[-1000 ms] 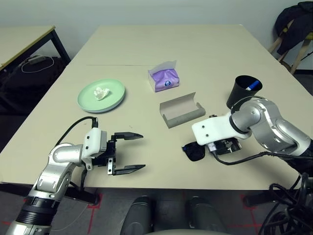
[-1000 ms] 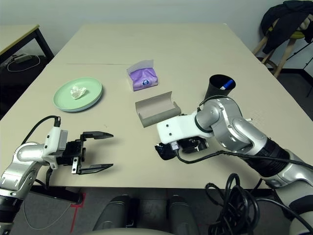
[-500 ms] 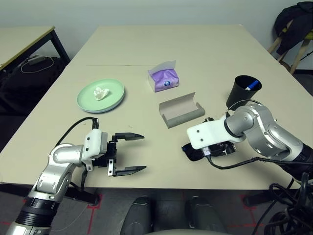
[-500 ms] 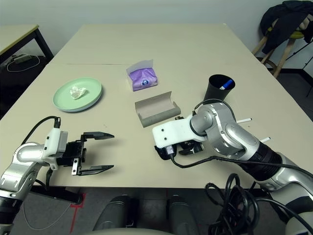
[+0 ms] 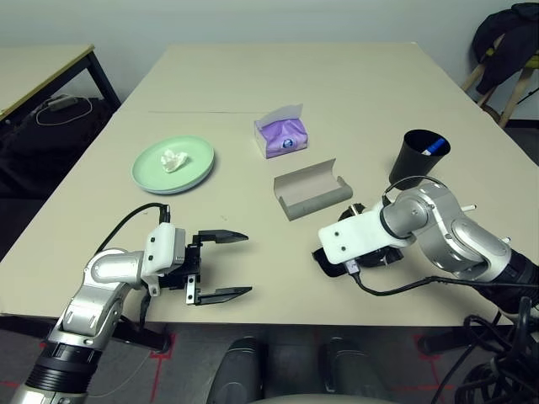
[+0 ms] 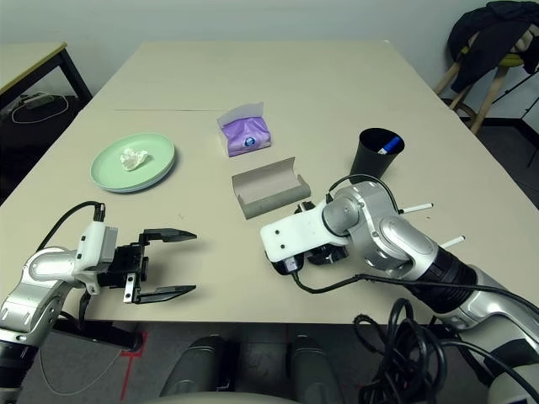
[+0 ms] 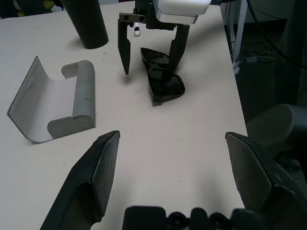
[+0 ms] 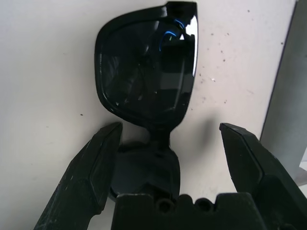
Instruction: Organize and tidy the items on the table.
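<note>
I will close my right gripper on the sunglasses' bridge (image 8: 159,136), because its fingers reach down on both sides of the bridge, under the upper lens (image 8: 144,72).
Black sunglasses (image 8: 146,72) lie folded on the beige table (image 5: 337,84) near its front edge, right of centre. My right gripper (image 8: 170,129) is lowered over them, open, one finger on each side of the bridge. The white wrist block hides most of the sunglasses (image 5: 323,260) from the head views. An open grey glasses case (image 5: 312,192) lies just behind them. My left gripper (image 5: 246,264) hovers open at the front left, holding nothing. A mint green plate (image 5: 195,164) carries a crumpled white tissue (image 5: 173,159). The purple tissue pack (image 5: 283,136) stands mid-table.
A black cup (image 5: 417,160) holding a blue-capped marker (image 5: 433,148) stands at the right, behind my right forearm. Two thin white sticks lie beside that forearm. A smaller table (image 5: 42,67) is at far left, and a chair with dark clothing (image 5: 509,42) at far right.
My right gripper has shifted left and toward the front edge, coming down over the sunglasses so they are now mostly covered. The left arm has stayed put.
</note>
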Available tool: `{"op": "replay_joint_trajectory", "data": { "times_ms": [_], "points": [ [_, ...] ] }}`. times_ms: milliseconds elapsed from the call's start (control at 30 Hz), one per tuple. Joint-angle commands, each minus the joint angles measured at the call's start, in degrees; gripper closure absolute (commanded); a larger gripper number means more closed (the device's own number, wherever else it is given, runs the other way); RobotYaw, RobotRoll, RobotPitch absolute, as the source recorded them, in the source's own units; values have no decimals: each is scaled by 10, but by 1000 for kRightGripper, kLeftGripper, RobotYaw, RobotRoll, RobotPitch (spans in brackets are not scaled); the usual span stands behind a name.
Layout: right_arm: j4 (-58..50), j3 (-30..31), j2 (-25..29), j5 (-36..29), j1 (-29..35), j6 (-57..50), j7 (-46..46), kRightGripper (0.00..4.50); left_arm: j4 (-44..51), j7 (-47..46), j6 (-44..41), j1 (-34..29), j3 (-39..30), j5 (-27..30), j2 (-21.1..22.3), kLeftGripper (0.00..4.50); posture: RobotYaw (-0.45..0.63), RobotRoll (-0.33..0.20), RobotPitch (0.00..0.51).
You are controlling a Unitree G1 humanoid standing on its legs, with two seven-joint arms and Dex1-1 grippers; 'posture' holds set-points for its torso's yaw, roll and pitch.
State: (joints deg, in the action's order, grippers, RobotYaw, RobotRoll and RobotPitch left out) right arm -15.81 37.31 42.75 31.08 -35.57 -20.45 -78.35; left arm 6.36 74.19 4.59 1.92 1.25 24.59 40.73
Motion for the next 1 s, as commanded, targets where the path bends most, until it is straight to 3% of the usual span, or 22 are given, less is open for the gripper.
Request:
{"op": "replay_joint_trajectory", "data": {
  "times_ms": [33,233,267,333,533,1000],
  "points": [
    [-10,-1,-2,6,5,16,1,0,17,0,-3,-3,11,-9,3,38,56,0,64],
    [-11,-4,-4,8,7,32,0,0,22,-3,-6,-5,12,-9,4,38,56,0,67],
    [-11,-5,-6,7,8,34,1,177,23,-4,-6,-6,12,-9,4,12,57,0,69],
    [-11,-7,-10,4,8,38,4,618,24,-4,-7,-6,11,-9,4,0,57,0,69],
    [-9,-11,-13,5,8,44,3,2744,23,-4,-10,-2,13,-11,2,0,57,0,69],
    [-20,-43,-2,-15,-13,47,-18,2764,22,-5,-8,-2,16,-11,2,0,51,0,71]
  ]
}}
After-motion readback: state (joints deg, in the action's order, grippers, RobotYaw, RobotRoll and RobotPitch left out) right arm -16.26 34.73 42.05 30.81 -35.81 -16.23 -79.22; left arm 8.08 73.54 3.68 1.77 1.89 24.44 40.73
